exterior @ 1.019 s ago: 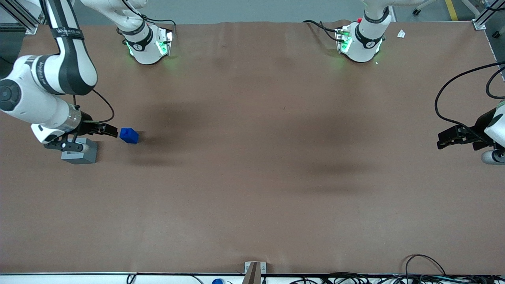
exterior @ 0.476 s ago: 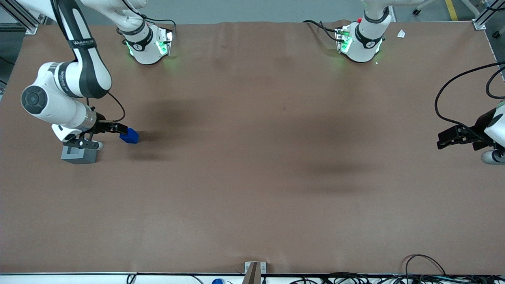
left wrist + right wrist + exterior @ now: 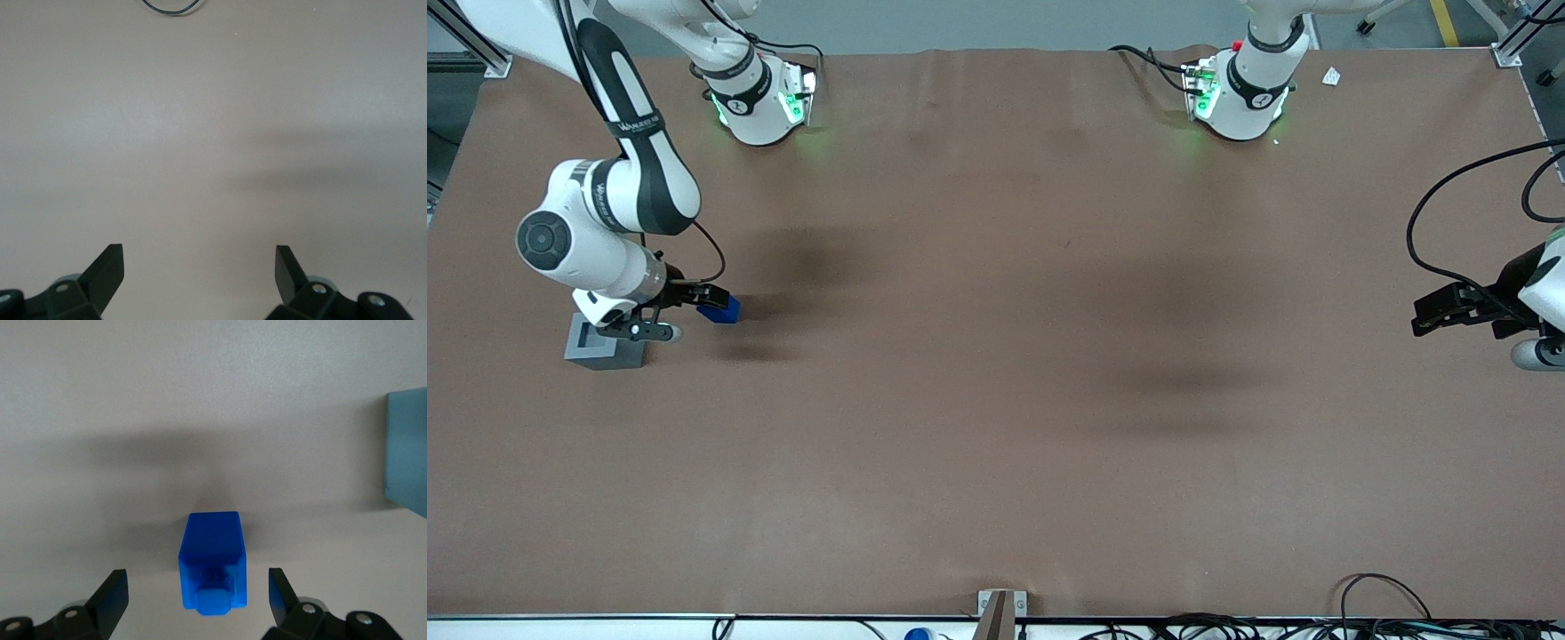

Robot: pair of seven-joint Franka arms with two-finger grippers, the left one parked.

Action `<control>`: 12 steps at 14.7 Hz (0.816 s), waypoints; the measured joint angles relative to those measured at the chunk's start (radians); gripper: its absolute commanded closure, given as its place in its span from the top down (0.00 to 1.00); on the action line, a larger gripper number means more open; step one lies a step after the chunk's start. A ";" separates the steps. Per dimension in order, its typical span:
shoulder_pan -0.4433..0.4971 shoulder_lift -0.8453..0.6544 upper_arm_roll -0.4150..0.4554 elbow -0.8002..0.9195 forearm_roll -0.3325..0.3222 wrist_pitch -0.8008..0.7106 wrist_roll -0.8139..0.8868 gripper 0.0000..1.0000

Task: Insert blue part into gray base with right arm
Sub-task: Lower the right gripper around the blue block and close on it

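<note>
The blue part needs to go into the gray base, so my right gripper needs to grip the blue part by its stubbed end (image 3: 213,587) next.
The blue part (image 3: 723,309) lies on the brown table toward the working arm's end. In the right wrist view the blue part (image 3: 212,561) lies between my open fingers, its narrower stub pointing at the camera, with a gap on each side. My right gripper (image 3: 710,296) hangs just over it, open and empty; in the wrist view the gripper (image 3: 198,587) straddles the part. The gray base (image 3: 601,347) stands beside the part, a little nearer the front camera, its square hole facing up. Its edge (image 3: 408,457) shows in the wrist view.
The brown table mat (image 3: 996,400) stretches wide toward the parked arm's end. The two arm bases (image 3: 760,98) stand at the table's back edge. Cables lie along the front edge (image 3: 1369,613).
My right arm has swung from over the gray base toward the blue part. The gripper now straddles the part; the base's top hole is uncovered. The part has not moved.
</note>
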 measured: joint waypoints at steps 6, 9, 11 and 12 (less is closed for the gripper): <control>0.000 0.014 0.000 -0.008 -0.008 0.003 -0.010 0.87; 0.000 0.014 0.000 -0.013 -0.025 0.003 -0.011 0.84; 0.000 0.014 0.000 -0.016 -0.026 0.003 -0.012 0.83; 0.000 0.014 0.000 -0.019 -0.027 0.003 -0.012 0.82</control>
